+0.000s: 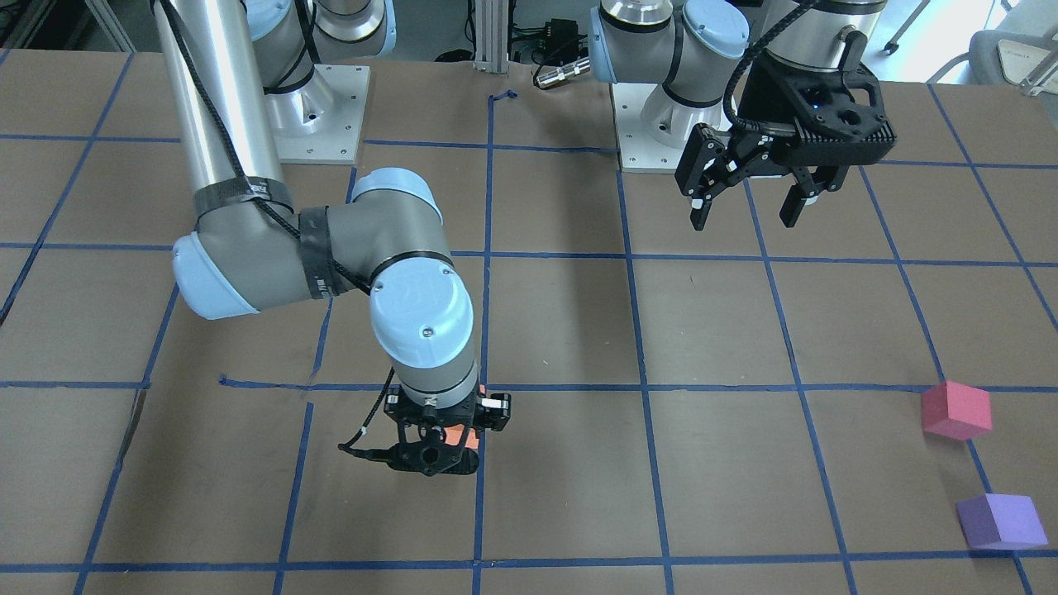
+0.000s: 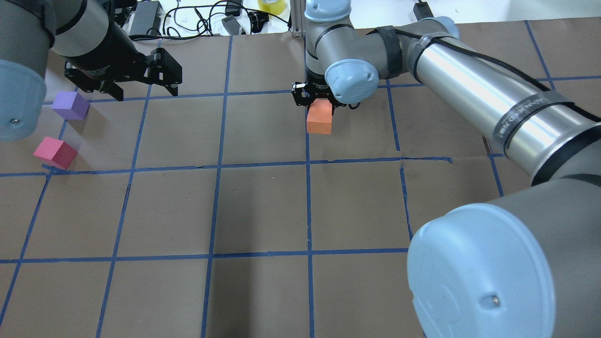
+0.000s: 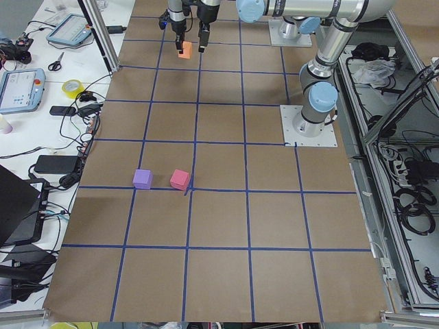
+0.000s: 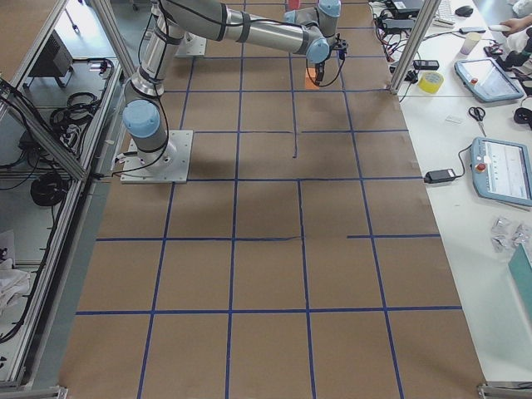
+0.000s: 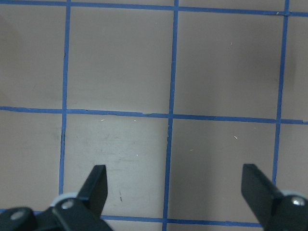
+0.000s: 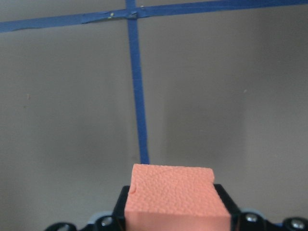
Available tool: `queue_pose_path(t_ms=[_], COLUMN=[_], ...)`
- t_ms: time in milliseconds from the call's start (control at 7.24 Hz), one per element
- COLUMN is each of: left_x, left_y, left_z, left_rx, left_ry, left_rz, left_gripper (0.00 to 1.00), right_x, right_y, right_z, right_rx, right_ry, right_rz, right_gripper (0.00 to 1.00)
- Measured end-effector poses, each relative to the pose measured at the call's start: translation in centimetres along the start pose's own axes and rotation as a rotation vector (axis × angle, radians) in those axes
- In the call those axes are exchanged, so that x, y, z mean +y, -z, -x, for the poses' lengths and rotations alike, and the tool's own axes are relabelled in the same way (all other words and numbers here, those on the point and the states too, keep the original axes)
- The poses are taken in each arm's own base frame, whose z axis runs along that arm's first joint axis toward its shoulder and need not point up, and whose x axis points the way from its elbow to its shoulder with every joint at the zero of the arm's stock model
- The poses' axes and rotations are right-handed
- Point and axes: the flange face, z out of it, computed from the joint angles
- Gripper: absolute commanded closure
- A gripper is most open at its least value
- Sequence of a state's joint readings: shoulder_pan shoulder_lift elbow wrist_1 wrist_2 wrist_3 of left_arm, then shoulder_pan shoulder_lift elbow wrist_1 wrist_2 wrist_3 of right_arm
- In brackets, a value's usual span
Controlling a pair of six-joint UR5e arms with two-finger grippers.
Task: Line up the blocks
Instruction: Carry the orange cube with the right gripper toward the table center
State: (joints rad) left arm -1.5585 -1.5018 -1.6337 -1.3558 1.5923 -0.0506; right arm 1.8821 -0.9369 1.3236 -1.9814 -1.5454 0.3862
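The orange block's lower edge is above the tabletop, so it's too early to let go. The robot's right gripper needs to keep holding the block, and should move about 9 cm toward the table center and lower about 5 cm first.
My right gripper is shut on the orange block, which is held above a blue tape line near the table's far middle. The block does not touch the table. In the right wrist view the orange block sits between the jaws. From the front the gripper hides most of it. The pinkish-red block and the purple block lie apart on the table at the left, also seen from the front as pinkish-red and purple. My left gripper is open and empty, raised well away from the purple block.
The brown table carries a grid of blue tape. The two arm bases stand at the robot's side. Cables and a tape roll lie beyond the far edge. The left wrist view shows only bare table under the open left gripper.
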Motion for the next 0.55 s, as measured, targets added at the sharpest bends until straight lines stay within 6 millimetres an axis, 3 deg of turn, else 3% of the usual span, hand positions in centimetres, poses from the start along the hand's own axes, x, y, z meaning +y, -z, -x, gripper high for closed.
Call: queue_pose_path(t_ms=[276, 553], left_x=[0.0, 0.0], left_y=[0.0, 0.0], left_z=[0.0, 0.0], left_rx=[0.0, 0.0], left_ry=[0.0, 0.0], left_rz=[-0.001, -0.002], left_gripper=[0.0, 0.0], right_x=[1.6, 2.3], right_y=[-2.9, -4.9], right_z=[4.8, 8.0], right_rx=[0.001, -0.04], right_ry=[-0.021, -0.013], right_rz=[0.012, 0.004], right_gripper=[1.0, 1.0])
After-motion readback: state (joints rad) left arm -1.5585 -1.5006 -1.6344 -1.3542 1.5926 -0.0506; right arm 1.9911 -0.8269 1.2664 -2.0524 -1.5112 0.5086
